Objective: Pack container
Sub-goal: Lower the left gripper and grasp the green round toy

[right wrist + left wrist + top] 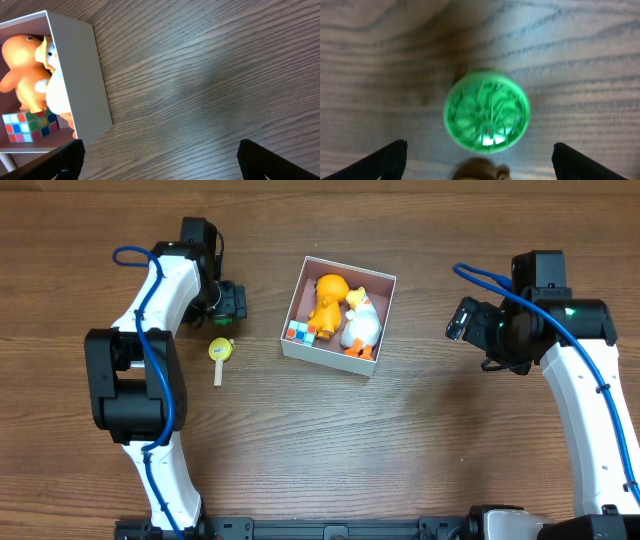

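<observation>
It isn't time for my left gripper to close on the disc yet: both fingertips are above the tabletop, short of the green disc's middle (222, 320) (487, 115). It needs to lower first, then close.
The white square container (292, 308) sits at the table's middle. It holds an orange toy figure (326, 305), a white duck toy (360, 323) and a small colour cube (300, 332). In the right wrist view the container (82, 75) is at the left. My left gripper (228, 305) is open above a green round disc (486, 110) on the table, which lies between its fingers (479, 165). A yellow lollipop-like toy (220, 352) lies just below it. My right gripper (462, 320) is open and empty, to the right of the container, over bare wood (160, 160).
Wooden table (400, 440) all around. The arm bases stand at the front left and front right edges.
</observation>
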`<act>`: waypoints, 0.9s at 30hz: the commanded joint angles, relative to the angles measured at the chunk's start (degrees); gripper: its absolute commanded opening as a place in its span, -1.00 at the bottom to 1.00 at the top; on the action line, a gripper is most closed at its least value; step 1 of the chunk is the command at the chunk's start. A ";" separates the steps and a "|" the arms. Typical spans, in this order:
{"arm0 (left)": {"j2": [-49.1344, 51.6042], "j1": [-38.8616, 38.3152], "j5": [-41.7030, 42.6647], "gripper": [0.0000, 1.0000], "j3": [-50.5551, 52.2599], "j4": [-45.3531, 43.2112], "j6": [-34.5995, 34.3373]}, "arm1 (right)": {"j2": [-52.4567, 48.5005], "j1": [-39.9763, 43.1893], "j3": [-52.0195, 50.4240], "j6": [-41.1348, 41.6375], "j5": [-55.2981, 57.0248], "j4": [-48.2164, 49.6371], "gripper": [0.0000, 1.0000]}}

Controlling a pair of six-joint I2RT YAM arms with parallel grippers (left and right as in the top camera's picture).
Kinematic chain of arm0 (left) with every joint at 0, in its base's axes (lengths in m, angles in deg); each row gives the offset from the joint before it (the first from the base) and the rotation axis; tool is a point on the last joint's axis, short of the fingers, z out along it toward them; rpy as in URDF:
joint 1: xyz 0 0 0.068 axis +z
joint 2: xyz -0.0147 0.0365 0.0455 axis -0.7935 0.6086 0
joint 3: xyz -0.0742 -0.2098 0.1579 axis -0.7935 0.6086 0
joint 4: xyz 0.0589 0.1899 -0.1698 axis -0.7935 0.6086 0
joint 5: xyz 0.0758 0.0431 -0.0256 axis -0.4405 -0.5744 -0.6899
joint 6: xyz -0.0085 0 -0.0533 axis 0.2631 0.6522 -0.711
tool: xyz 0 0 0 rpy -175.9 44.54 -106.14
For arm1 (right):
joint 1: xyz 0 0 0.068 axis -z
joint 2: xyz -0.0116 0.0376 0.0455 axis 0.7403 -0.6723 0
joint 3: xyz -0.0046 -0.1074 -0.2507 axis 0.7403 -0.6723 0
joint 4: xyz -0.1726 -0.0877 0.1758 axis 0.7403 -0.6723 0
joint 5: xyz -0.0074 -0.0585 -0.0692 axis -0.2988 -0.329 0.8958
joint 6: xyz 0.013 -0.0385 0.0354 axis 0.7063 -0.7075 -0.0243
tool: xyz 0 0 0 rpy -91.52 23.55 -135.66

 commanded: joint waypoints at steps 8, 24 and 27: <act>-0.07 -0.42 0.68 0.74 3.28 -7.58 0.70 | 0.70 0.11 0.46 -0.39 2.93 -0.35 1.00; -0.02 -0.37 0.48 0.66 6.54 -11.02 0.72 | 0.70 0.11 0.46 -0.39 3.13 -0.74 1.00; -0.02 -0.37 0.44 0.61 6.71 -11.54 1.38 | 0.70 0.11 0.46 -0.39 3.13 -0.96 1.00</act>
